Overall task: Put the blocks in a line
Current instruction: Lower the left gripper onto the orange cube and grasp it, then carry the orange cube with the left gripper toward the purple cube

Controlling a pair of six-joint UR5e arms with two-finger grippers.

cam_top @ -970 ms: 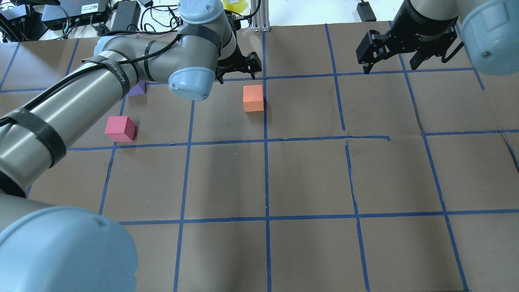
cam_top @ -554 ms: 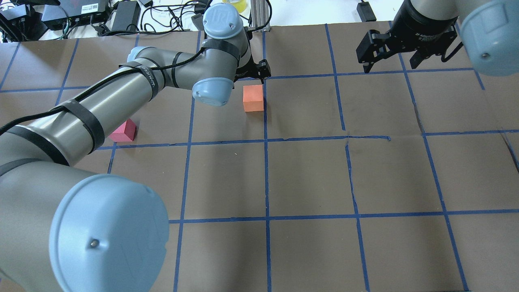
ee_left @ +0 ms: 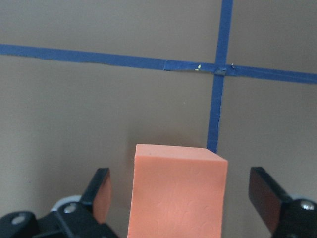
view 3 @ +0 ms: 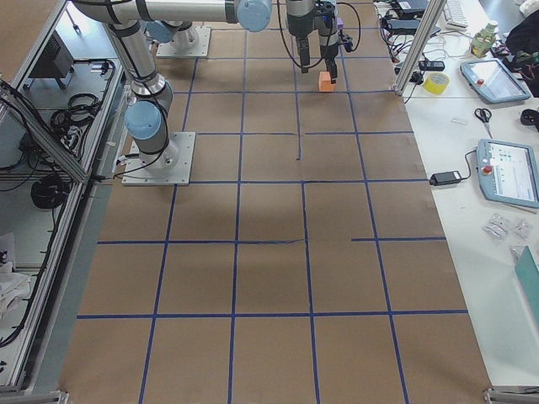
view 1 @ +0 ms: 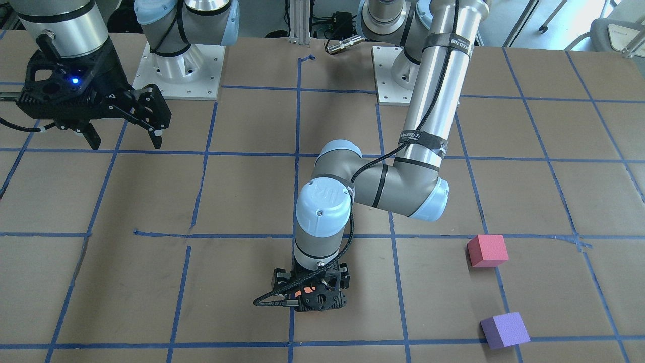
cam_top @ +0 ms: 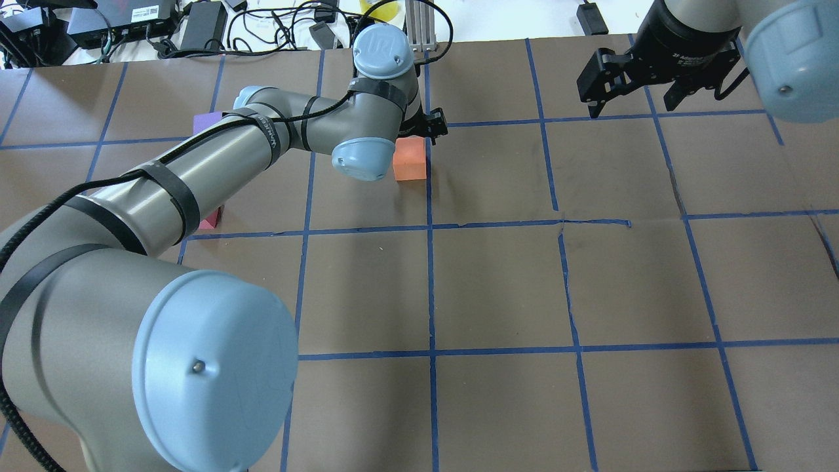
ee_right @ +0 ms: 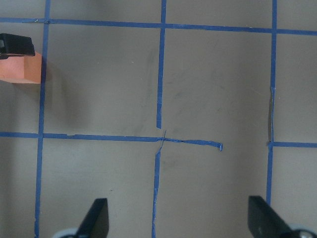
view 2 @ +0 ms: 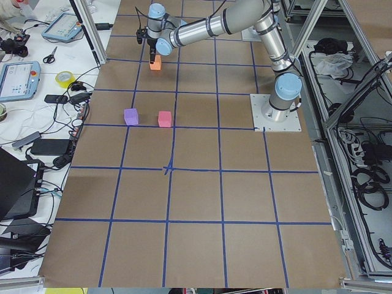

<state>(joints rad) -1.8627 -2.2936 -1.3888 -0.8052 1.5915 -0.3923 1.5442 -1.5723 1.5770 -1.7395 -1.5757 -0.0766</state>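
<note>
I should next grab the orange block [cam_top: 411, 159] by its two opposite sides with my left gripper to put the blocks in a line.
The orange block [cam_top: 411, 159] sits on the brown paper next to a blue tape line. My left gripper [cam_top: 419, 128] is open above it. In the left wrist view the orange block [ee_left: 176, 193] stands between the two fingers [ee_left: 101, 191] with a gap on each side. The pinkish-red block [view 1: 487, 250] and the purple block [view 1: 505, 330] lie apart on the robot's left side. In the overhead view the purple block [cam_top: 206, 120] shows beyond my left arm, which mostly hides the pinkish-red block [cam_top: 211, 219]. My right gripper [cam_top: 632, 108] is open and empty, hovering far right.
The table [cam_top: 498, 288] is covered in brown paper with a blue tape grid. Cables and power bricks [cam_top: 203, 26] lie past the far edge. The robot bases [view 1: 176, 70] stand at the near side.
My left arm has swung right and brought its gripper down over the orange block. The arm now covers most of the pinkish-red block and uncovers part of the purple one. The right arm has not moved.
</note>
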